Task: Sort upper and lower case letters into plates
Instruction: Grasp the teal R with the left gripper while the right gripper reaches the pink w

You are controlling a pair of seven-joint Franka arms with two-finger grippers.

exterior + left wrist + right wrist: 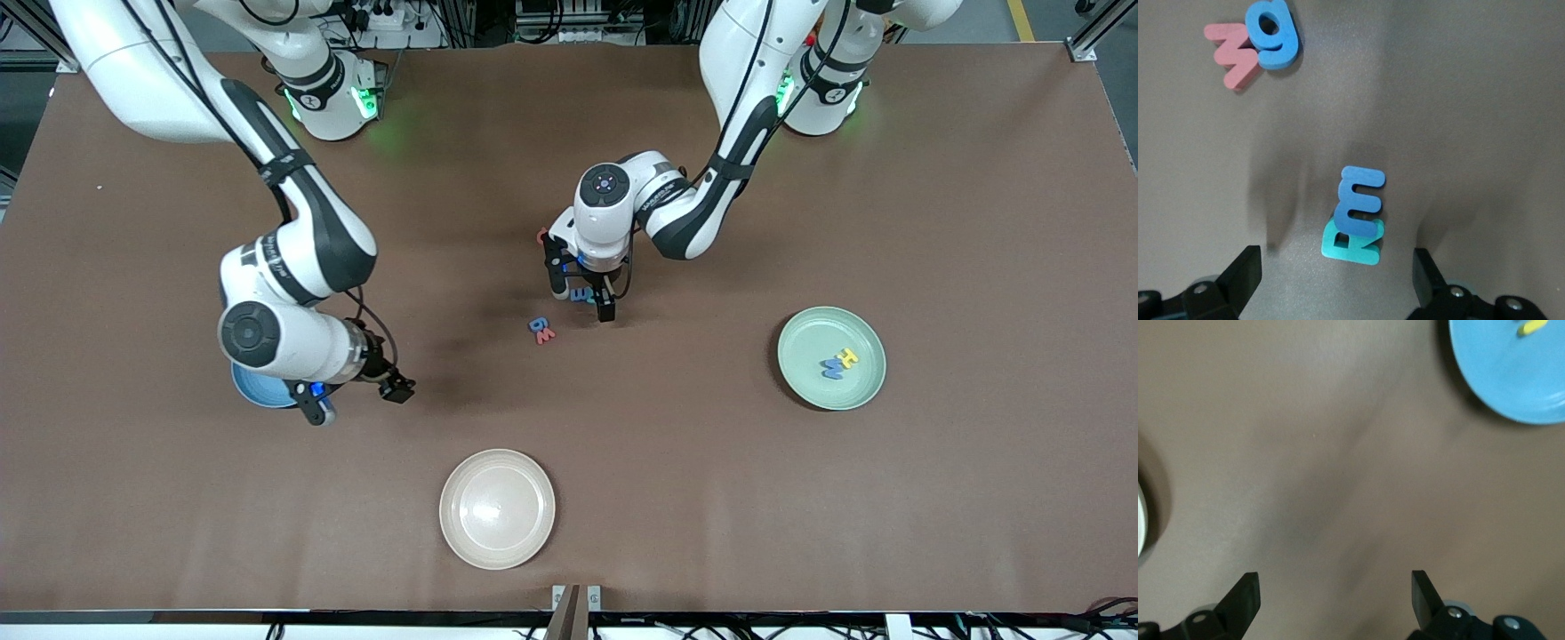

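The left gripper grabs the teal R by its body (589, 295), beneath the blue m, next, to sort the uppercase letters.
My left gripper (582, 298) hangs open low over a blue m (1361, 200) that lies partly on a teal R (1355, 245) near the table's middle; its fingers (1243, 273) stand apart on either side, touching neither. A blue g (538, 325) leans on a red letter (545, 336) just nearer the camera. Another red letter (540, 236) peeks out by the left wrist. The mint plate (813, 342) holds a yellow letter (849, 357) and a blue one (834, 367). My right gripper (356, 400) is open and empty beside the sky-blue plate (1511, 373), which holds a yellow letter (1533, 327).
A cream plate (497, 508) with nothing in it sits near the front edge, nearer the camera than the letters. The right arm's wrist covers most of the sky-blue plate (258, 389) in the front view. Bare brown tabletop (693, 462) lies between the plates.
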